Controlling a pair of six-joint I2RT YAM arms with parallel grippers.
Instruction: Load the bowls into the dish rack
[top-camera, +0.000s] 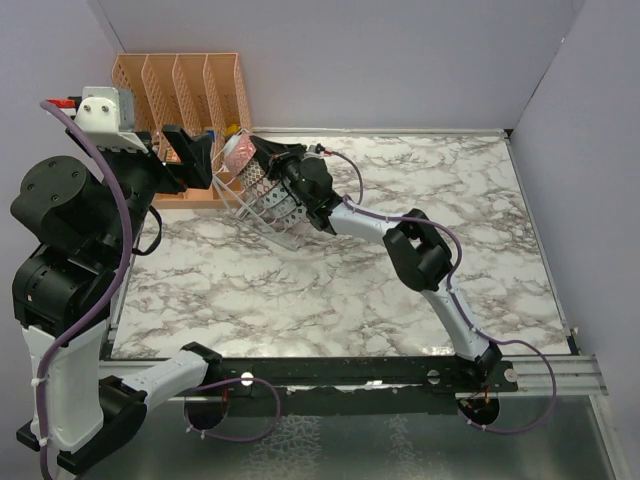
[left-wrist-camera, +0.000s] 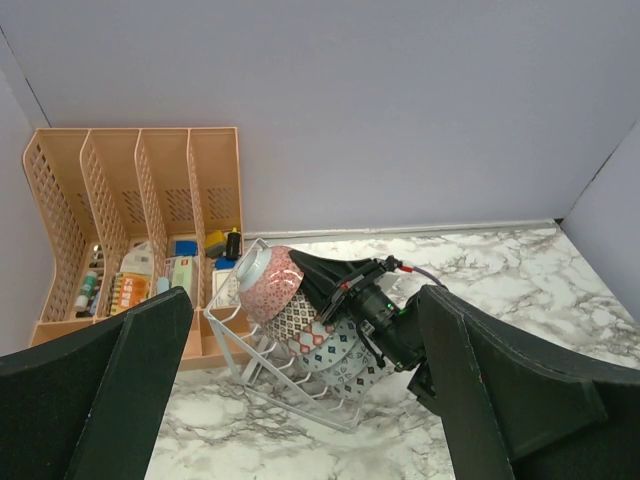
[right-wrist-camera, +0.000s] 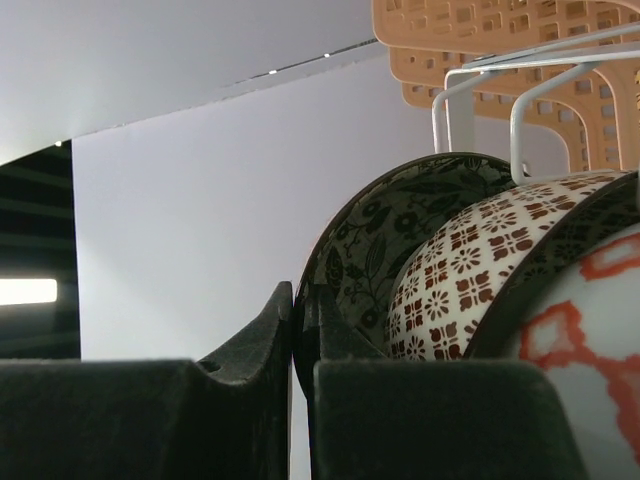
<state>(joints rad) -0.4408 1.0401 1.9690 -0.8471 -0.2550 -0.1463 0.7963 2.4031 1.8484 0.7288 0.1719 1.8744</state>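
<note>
The red-pink bowl's far rim sits between the dish rack's white wires and the bowl would rest there, so it is time to open my right gripper now.
The dish rack (top-camera: 283, 236) is a pale thin-barred rack at the back left; it looks tilted. It also shows in the left wrist view (left-wrist-camera: 262, 375). Several patterned bowls stand stacked on edge in it (left-wrist-camera: 345, 352). The topmost is a red-pink bowl (left-wrist-camera: 268, 283), also in the top view (top-camera: 240, 152). My right gripper (top-camera: 268, 160) is shut on that bowl's rim; its wrist view shows the fingers (right-wrist-camera: 297, 300) pinching the rim of the dark floral inside (right-wrist-camera: 380, 240). My left gripper (left-wrist-camera: 305, 300) is open and empty, held above and left of the rack (top-camera: 192, 155).
An orange perforated desk organiser (top-camera: 180, 85) stands against the back wall just left of the rack, with small items in it (left-wrist-camera: 130, 190). Grey walls close in the back and both sides. The marble table (top-camera: 400, 290) stretches right and forward.
</note>
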